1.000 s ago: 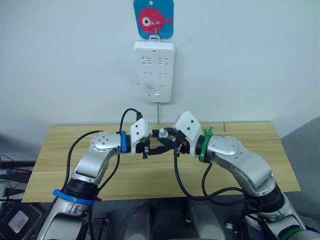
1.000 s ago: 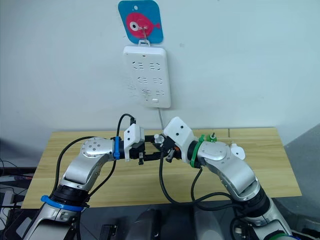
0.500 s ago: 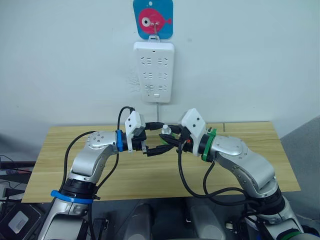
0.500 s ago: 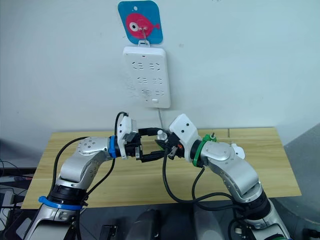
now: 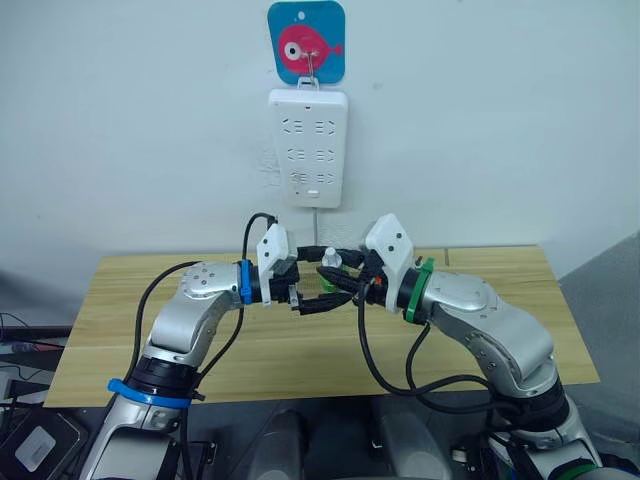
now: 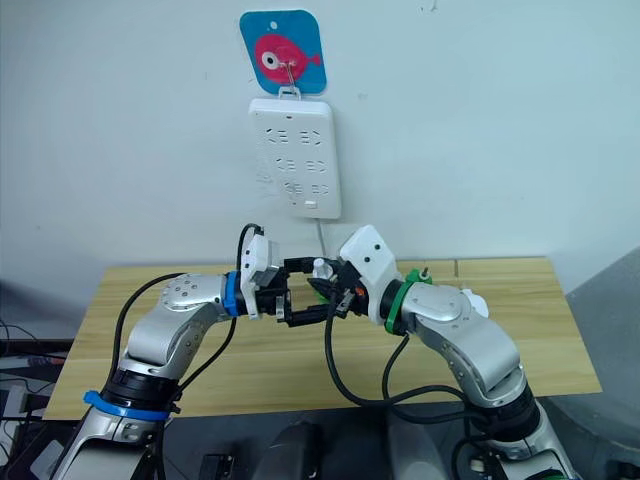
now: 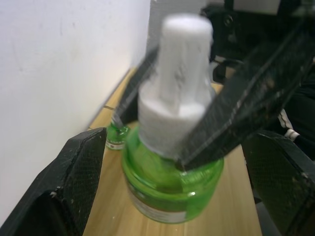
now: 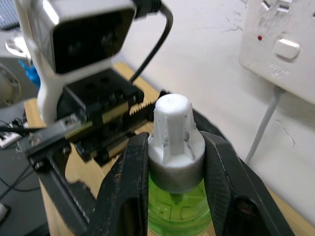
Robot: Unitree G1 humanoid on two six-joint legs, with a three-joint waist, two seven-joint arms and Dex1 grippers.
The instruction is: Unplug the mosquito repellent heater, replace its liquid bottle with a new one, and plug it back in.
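Next, my left gripper takes hold of the bottle by its round green body (image 5: 330,284), keeping the liquid bottle's white cap (image 5: 331,257) free to come off.
A green liquid bottle (image 8: 177,211) with a white cap (image 7: 179,78) hangs above the table's middle. My right gripper (image 8: 176,162) is shut on its white cap. My left gripper (image 7: 177,142) faces it from the other side, open, with one finger on each side of the bottle and not touching it. In the eye views both grippers meet at the bottle (image 5: 328,272). A second small green bottle (image 7: 115,137) stands on the table near the wall. A rounded white unit, likely the mosquito repellent heater (image 6: 470,300), lies on the table behind my right forearm.
A white power strip (image 5: 308,147) hangs on the wall under a blue hook with a pink fish (image 5: 306,40); its sockets hold nothing and its cord drops behind the table. The wooden table (image 5: 120,300) spreads bare to the left and right of the arms.
My left wrist has rolled, and its spread fingers have come in around the bottle. My right gripper has kept its hold and lifted the bottle slightly.
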